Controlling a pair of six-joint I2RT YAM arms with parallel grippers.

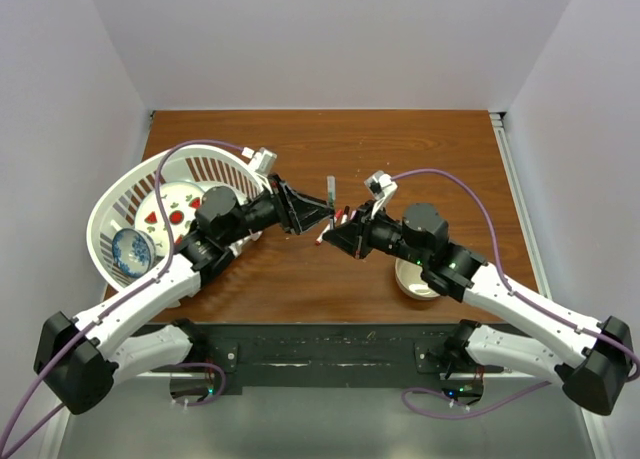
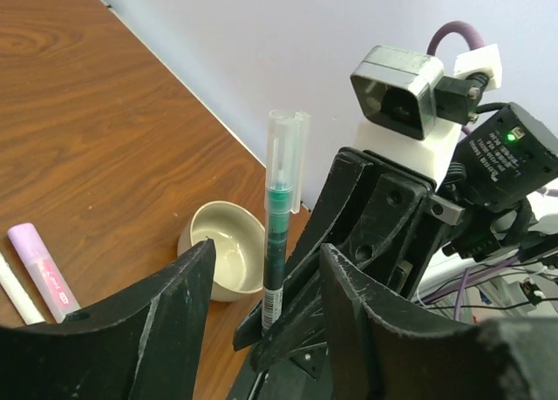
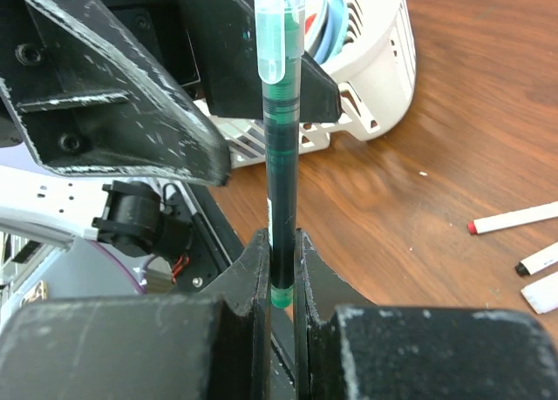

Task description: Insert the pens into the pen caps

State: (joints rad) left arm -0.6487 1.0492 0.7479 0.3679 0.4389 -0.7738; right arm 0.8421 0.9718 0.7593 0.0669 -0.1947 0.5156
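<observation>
The robot's left gripper next needs to grab the dark green pen (image 2: 277,243) by its clear cap (image 2: 285,165) to insert it, which leaves the pen's lower end to the right gripper.
A thin dark green pen (image 3: 281,182) stands upright, its lower end pinched in my right gripper (image 3: 279,269), which is shut on it. A clear cap (image 3: 281,25) sits over the pen's top end (image 2: 288,152). My left gripper (image 2: 266,261) faces the right one above the table's middle (image 1: 325,217); its jaws stand apart on either side of the pen (image 2: 277,243) without touching it. A pink marker (image 2: 39,269) and a white pen (image 2: 17,291) lie on the table. Two more white pens, one red-tipped (image 3: 514,219) and one black-tipped (image 3: 540,261), lie nearby.
A small cream bowl (image 1: 415,284) sits on the table under the right arm. A white slatted basket (image 1: 110,219) at the left holds a strawberry-patterned plate (image 1: 170,204) and a blue patterned bowl (image 1: 132,251).
</observation>
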